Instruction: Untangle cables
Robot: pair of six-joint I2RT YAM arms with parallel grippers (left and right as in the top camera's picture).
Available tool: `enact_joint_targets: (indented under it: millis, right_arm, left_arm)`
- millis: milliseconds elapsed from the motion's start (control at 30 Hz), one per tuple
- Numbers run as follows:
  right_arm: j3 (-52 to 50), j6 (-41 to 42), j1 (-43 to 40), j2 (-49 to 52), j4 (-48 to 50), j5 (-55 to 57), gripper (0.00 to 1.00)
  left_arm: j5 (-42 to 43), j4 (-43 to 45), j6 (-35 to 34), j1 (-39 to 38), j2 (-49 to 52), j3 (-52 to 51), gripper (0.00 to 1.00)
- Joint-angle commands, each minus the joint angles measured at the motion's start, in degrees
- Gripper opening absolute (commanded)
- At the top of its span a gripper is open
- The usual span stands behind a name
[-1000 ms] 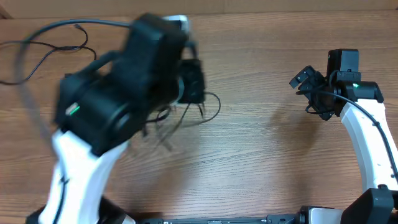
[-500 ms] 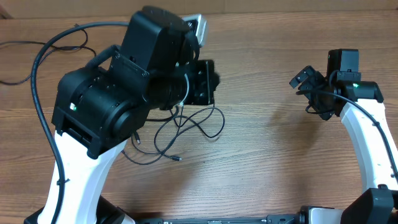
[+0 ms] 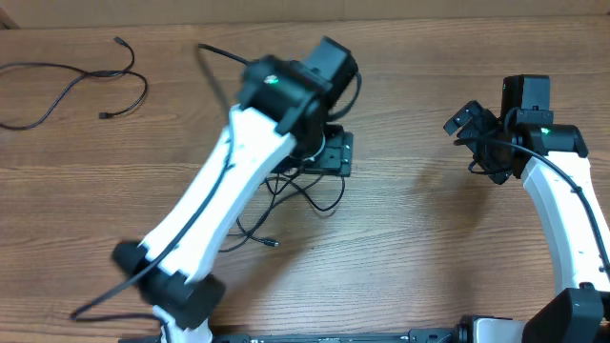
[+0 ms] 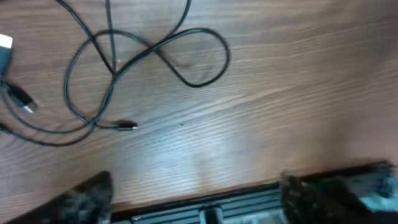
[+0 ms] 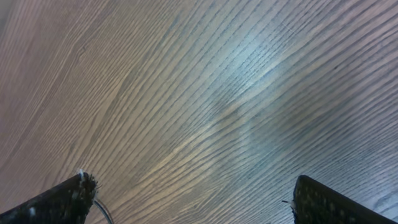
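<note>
I will untangle one black cable next. My left gripper will grab it by a single part between its plugs, and its ends will stay free.
A tangle of thin black cables (image 3: 303,193) lies on the wooden table just under and in front of my left gripper (image 3: 334,154). In the left wrist view the cables (image 4: 155,53) loop across the upper left, with one small plug (image 4: 127,126) at a loose end and another plug (image 4: 23,101) at the left edge. My left gripper (image 4: 196,182) is open, its fingers (image 4: 87,198) wide apart, with nothing between them. A separate cable (image 3: 71,84) lies at the far left. My right gripper (image 3: 465,127) hangs open over bare wood, and in the right wrist view the right gripper (image 5: 193,190) holds nothing.
My left arm (image 3: 214,205) stretches diagonally from the front left across the table and hides part of the tangle. The table's front edge with a black rail (image 4: 236,202) shows in the left wrist view. Bare wood (image 3: 410,229) lies between the arms.
My left gripper went from shut to open. The left arm dropped away from the camera and stretched out, uncovering the far-left cable. The right arm has not moved.
</note>
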Motion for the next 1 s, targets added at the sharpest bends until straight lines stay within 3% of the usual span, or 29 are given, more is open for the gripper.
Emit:
enact_joint_targets:
  millis: [0, 233, 500, 667, 767, 800, 833, 867, 967]
  right_arm:
    - [0.1, -0.1, -0.4, -0.8, 0.3, 0.5, 1.00]
    - [0.1, -0.1, -0.4, -0.8, 0.3, 0.5, 1.00]
    - [0.1, -0.1, -0.4, -0.8, 0.3, 0.5, 1.00]
    - [0.1, -0.1, -0.4, -0.8, 0.3, 0.5, 1.00]
    - [0.1, -0.1, -0.4, -0.8, 0.3, 0.5, 1.00]
    - [0.1, -0.1, -0.4, -0.8, 0.3, 0.5, 1.00]
    - [0.1, -0.1, -0.4, -0.8, 0.3, 0.5, 1.00]
    - [0.1, -0.1, -0.4, -0.8, 0.3, 0.5, 1.00]
    - [0.1, -0.1, -0.4, -0.8, 0.3, 0.5, 1.00]
  left_arm:
    - [0.9, 2.9, -1.7, -0.4, 3.5, -4.5, 0.90]
    - [4.2, 11.3, -5.1, -1.2, 11.4, -7.4, 0.90]
    - [4.4, 14.9, -7.1, -2.9, 18.3, -7.4, 0.79]
    - [2.9, 18.0, -7.1, -3.0, 20.3, -7.4, 0.64]
    - [0.6, 19.4, -7.1, -3.0, 20.7, -7.4, 0.49]
    - [-0.5, 19.8, -7.1, -3.0, 20.7, -7.4, 0.37]
    - [-1.9, 20.0, -7.0, -3.0, 20.7, -7.4, 0.13]
    - [-2.7, 20.1, -6.9, -2.9, 20.7, -7.3, 0.05]
    - [-3.3, 19.9, -4.7, -2.4, 20.7, -7.1, 0.04]
